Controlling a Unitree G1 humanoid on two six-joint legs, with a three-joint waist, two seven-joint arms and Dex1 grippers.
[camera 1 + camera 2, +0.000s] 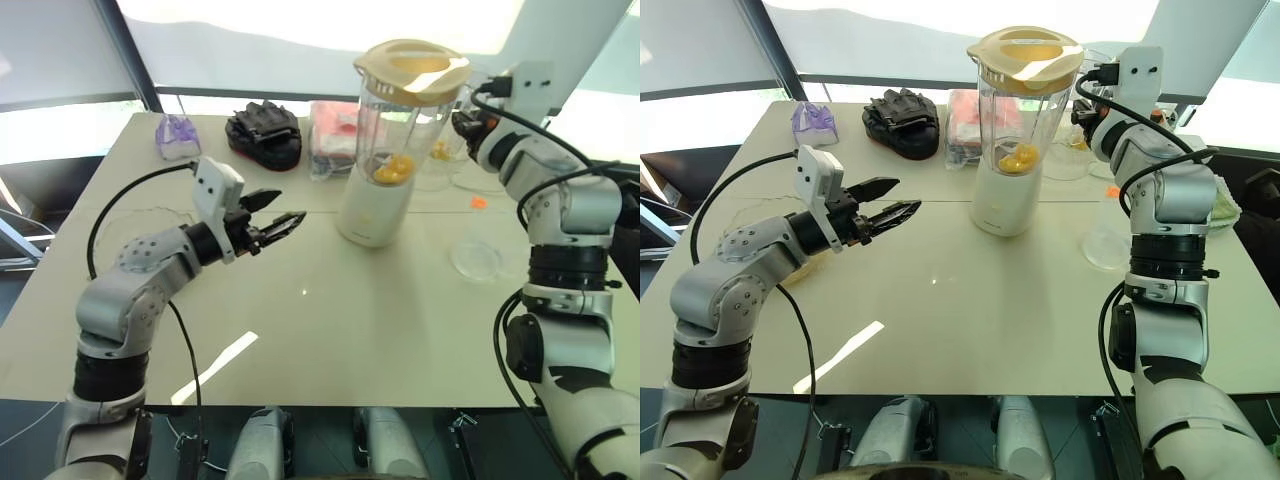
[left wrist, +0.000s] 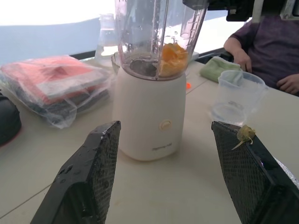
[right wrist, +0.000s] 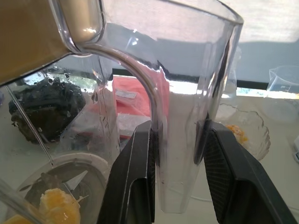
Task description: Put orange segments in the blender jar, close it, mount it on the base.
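Note:
The clear blender jar (image 1: 405, 130) stands on the cream base and would stay standing there, so it is now time for my right gripper to open on the jar's handle.
The clear blender jar (image 1: 405, 130) stands on the cream base (image 1: 372, 210) at the back middle of the table, with a cream lid (image 1: 411, 70) on its rim. Orange segments (image 1: 392, 170) lie at the jar's bottom, also seen through the wall in the left wrist view (image 2: 172, 58). My right gripper (image 3: 175, 135) reaches in from the right and is shut on the jar's side handle (image 3: 180, 154), one finger on each side of it. My left gripper (image 1: 290, 207) hovers open to the left of the base, pointing at it, with nothing between its fingers (image 2: 88, 177).
Black gloves (image 1: 264, 135), a plastic-wrapped red packet (image 1: 330, 135) and a purple object (image 1: 177, 135) lie along the far edge. A glass bowl with orange pieces (image 3: 243, 130) sits behind the jar. A clear cup (image 1: 476, 258) and an orange scrap (image 1: 478, 203) are at the right. A person (image 2: 271, 46) sits beyond the table.

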